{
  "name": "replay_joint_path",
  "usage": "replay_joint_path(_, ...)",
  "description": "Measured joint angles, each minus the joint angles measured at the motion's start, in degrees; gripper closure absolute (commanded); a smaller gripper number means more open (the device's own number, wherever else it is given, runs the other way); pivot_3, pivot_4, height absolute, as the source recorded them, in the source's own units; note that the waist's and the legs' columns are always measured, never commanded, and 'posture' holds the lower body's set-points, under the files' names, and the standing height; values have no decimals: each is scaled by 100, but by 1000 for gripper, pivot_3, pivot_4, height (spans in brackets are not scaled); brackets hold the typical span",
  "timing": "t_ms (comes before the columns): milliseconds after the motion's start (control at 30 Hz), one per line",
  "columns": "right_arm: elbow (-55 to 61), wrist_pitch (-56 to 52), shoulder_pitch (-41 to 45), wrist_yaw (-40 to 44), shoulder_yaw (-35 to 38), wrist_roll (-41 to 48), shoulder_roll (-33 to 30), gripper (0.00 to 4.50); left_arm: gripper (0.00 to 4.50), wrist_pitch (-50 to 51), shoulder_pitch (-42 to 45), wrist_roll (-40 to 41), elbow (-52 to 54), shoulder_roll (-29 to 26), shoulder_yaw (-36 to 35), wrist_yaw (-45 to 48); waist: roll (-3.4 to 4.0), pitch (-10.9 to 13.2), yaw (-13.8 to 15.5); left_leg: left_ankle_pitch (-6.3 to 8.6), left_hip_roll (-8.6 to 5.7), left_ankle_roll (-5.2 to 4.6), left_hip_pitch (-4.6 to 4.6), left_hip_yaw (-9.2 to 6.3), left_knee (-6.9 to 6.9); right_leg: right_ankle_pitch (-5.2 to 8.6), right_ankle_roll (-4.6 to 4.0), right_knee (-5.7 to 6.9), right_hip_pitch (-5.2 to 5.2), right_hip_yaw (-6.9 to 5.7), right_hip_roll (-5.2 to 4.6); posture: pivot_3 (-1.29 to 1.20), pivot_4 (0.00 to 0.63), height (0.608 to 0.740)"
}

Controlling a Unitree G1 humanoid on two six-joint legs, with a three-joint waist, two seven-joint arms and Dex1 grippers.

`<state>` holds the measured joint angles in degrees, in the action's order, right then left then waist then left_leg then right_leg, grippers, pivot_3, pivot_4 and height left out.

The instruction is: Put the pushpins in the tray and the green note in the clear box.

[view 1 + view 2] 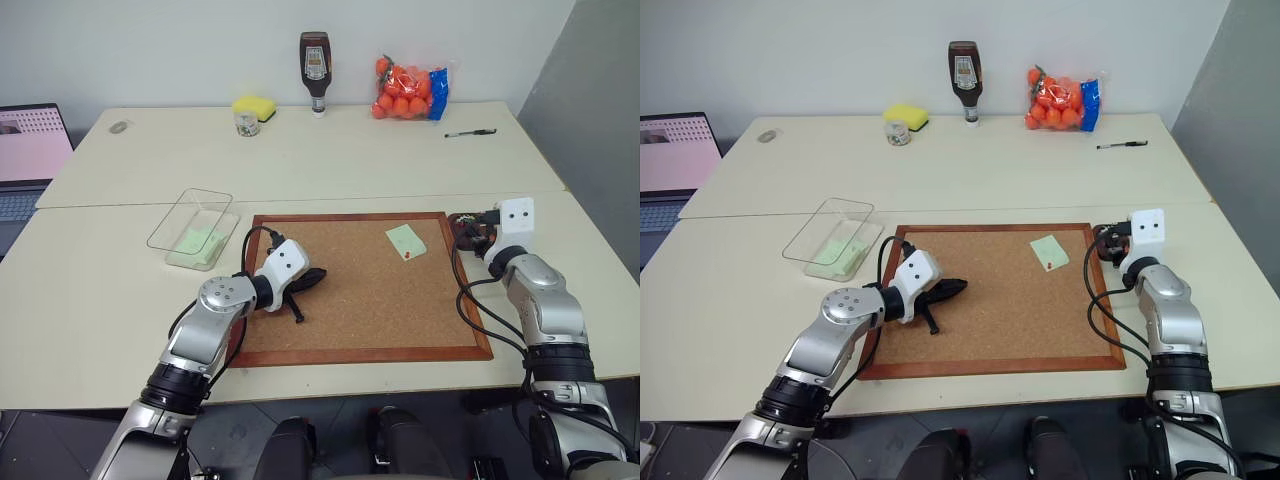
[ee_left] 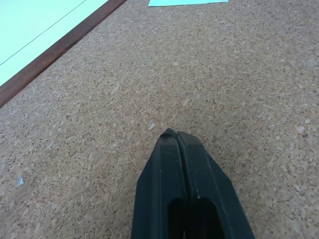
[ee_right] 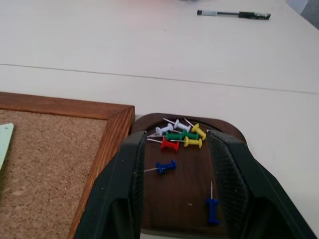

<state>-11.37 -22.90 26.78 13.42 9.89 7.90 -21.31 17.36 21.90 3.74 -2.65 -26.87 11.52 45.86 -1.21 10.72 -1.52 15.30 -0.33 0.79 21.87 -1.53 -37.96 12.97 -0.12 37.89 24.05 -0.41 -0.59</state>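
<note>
The head of the red pushpin (image 1: 407,255) is the only part that stands out from the green slip on the cork (image 1: 405,240). My right gripper will grab the pushpin there next.
The brown tray (image 3: 184,199) sits just past the corkboard's (image 1: 370,300) right frame and holds several pushpins (image 3: 182,137) in white, green, yellow, red and blue. My right gripper (image 3: 174,142) hovers over it, open, with nothing between its fingers. A pale green note (image 1: 200,242) lies inside the clear box (image 1: 190,195), left of the board. A similar green slip (image 1: 405,240) rests on the cork at the upper right, with a red pin (image 1: 408,256) at its near edge. My left gripper (image 1: 322,272) is shut and empty, its tip low over the cork.
On the far table are a black pen (image 1: 470,132), a sauce bottle (image 1: 316,60), a bag of oranges (image 1: 410,92), a yellow sponge (image 1: 256,106) and a small jar (image 1: 247,123). A laptop (image 1: 30,150) stands at the left edge.
</note>
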Motion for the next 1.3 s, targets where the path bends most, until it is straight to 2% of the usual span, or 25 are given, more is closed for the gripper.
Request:
replay_joint_path(633,683,-25,-271,41,-1,119,190,2479,4500,14,9,44,-9,-43,-23,-1,0,0,0,0,-4,0,4,-18,1,0,0,1,-4,-16,-7,0,150,740)
replay_joint_path(733,683,-24,-278,61,-2,119,189,2479,4500,22,10,42,-11,-43,-23,-6,8,5,-47,-7,-42,-7,7,-127,3,7,-7,-5,-48,-115,-53,0,150,740)
replay_joint_path(800,683,-24,-281,61,-3,113,189,2479,4500,48,10,42,-13,-43,-23,-8,11,7,-76,-22,-99,-11,15,-260,10,30,-7,-9,-84,-228,-92,0,150,740)
replay_joint_path(867,683,-23,-280,50,-30,111,192,2479,4500,53,10,46,-12,-44,-25,-7,18,10,-46,-38,-100,2,27,-298,12,51,-20,-2,-88,-281,-103,0,150,740)
replay_joint_path(1133,871,-23,-403,158,-84,120,182,2479,4500,72,12,45,-12,-57,-38,1,18,11,11,-38,-83,3,14,-264,16,63,-41,9,-82,-243,-86,0,150,740)
replay_joint_path(1300,1817,-117,-980,682,-352,324,118,2479,4500,70,17,46,-13,-65,-45,3,18,11,10,-37,-86,3,13,-246,16,62,-39,4,-78,-223,-88,0,150,740)
